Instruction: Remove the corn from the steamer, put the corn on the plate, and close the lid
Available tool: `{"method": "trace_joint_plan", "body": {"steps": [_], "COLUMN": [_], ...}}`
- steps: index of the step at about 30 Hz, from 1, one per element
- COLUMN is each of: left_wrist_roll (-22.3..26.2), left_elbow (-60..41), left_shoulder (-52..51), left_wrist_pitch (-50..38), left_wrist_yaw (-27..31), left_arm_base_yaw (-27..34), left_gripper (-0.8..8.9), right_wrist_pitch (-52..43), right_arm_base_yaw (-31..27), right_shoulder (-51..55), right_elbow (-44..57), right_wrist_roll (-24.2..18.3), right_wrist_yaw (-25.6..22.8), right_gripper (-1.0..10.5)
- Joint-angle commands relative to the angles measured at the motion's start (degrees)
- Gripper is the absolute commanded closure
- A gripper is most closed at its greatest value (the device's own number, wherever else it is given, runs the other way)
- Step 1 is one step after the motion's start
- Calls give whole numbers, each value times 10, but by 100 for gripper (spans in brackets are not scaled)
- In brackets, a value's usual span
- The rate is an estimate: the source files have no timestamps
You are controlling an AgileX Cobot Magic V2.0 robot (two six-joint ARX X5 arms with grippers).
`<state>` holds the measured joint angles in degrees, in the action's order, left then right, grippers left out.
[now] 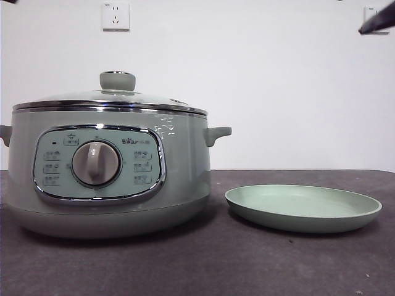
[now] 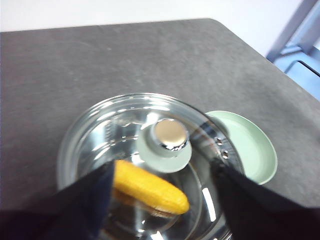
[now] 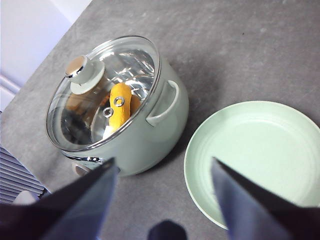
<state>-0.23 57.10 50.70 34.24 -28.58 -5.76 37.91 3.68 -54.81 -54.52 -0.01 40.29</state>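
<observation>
Next, my left gripper picks up the lid by its knob [image 2: 170, 134] to open the steamer and reach the corn [image 2: 150, 187].
The sage-green steamer [image 1: 105, 179] stands at the left with its glass lid [image 1: 111, 102] closed on it. The knob [image 2: 165, 145] is on top. The yellow corn [image 2: 150, 187] lies inside the pot under the glass and also shows in the right wrist view [image 3: 120, 112]. The pale-green plate [image 1: 302, 206] sits empty on the table right of the pot. My left gripper [image 2: 160, 200] hangs open above the lid, with nothing in it. My right gripper [image 3: 165, 200] is open and empty, high above the spot between the pot and the plate [image 3: 255, 160].
The dark grey table [image 1: 247, 265] runs to a white wall with a socket [image 1: 115, 16]. A black arm tip [image 1: 378, 23] shows at the top right corner of the front view. The pot's side handle [image 1: 217, 133] points toward the plate.
</observation>
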Motion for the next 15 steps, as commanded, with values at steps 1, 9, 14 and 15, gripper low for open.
{"method": "trace_joint_plan", "body": {"steps": [1, 9, 14, 15], "left_wrist_roll": [3, 3, 5, 5], "left_elbow": [15, 94, 120, 120], "left_shoulder": [39, 167, 230, 240], "left_wrist_pitch": [-10, -11, -14, -17], "left_wrist_yaw": [-2, 52, 105, 110], "left_arm_base_yaw": [-25, -117, -152, -157], "left_gripper": [395, 405, 405, 405], "right_wrist_pitch": [-6, -28, -28, -28], "right_arm_base_yaw": [8, 17, 17, 17], "right_shoulder": [-2, -3, -3, -3], "right_elbow": [-2, -2, -2, -2], "right_wrist_roll": [-5, 6, 12, 13], "right_wrist_yaw": [0, -3, -3, -3], "right_gripper": [474, 474, 474, 474]}}
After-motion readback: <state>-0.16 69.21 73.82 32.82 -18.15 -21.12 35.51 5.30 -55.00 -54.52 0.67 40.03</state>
